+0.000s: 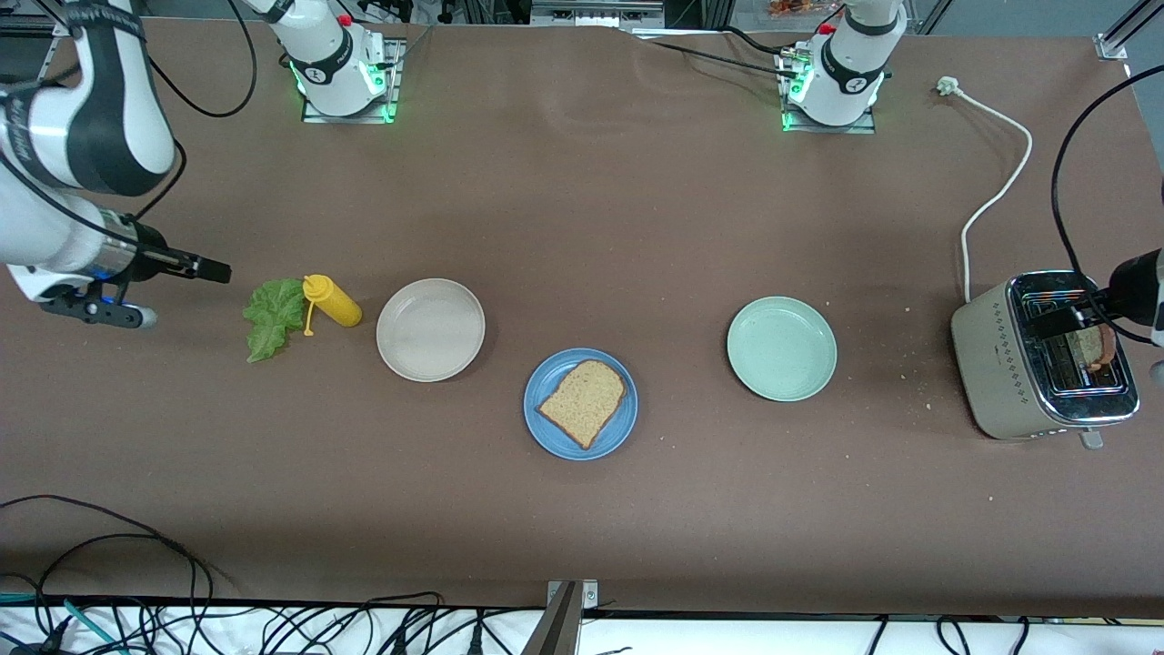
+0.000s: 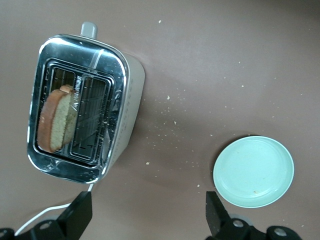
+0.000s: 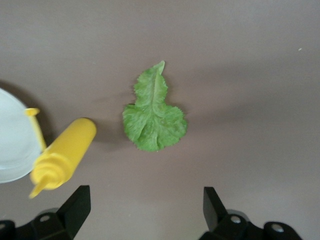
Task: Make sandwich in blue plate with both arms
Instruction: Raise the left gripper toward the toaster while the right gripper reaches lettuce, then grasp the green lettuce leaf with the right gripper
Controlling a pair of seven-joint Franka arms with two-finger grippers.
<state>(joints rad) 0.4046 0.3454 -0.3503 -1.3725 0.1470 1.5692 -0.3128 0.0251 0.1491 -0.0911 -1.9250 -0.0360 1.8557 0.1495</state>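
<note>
The lettuce leaf needs to go on the bread slice, so my right gripper needs to grab it next by its broad ruffled part point(image 1: 276, 301) to lay it there.
The blue plate point(image 1: 580, 432) lies mid-table, nearest the front camera, with one pale bread slice point(image 1: 583, 401) flat on it. A second slice point(image 2: 55, 120) stands in a slot of the toaster point(image 2: 127, 100) at the left arm's end of the table point(image 1: 1091, 346). The green lettuce leaf point(image 3: 154, 111) lies on the table at the right arm's end point(image 1: 273, 317). My left gripper point(image 2: 147, 215) is open and empty, over the toaster point(image 1: 1078, 309). My right gripper point(image 3: 145, 210) is open and empty, over the table beside the lettuce point(image 1: 205, 268).
A yellow squeeze bottle point(image 1: 332, 301) lies between the lettuce and a beige plate point(image 1: 430, 328). A pale green plate point(image 1: 781, 347) sits between the blue plate and the toaster point(image 1: 1009, 355). The toaster's white cord point(image 1: 996, 196) runs toward the left arm's base.
</note>
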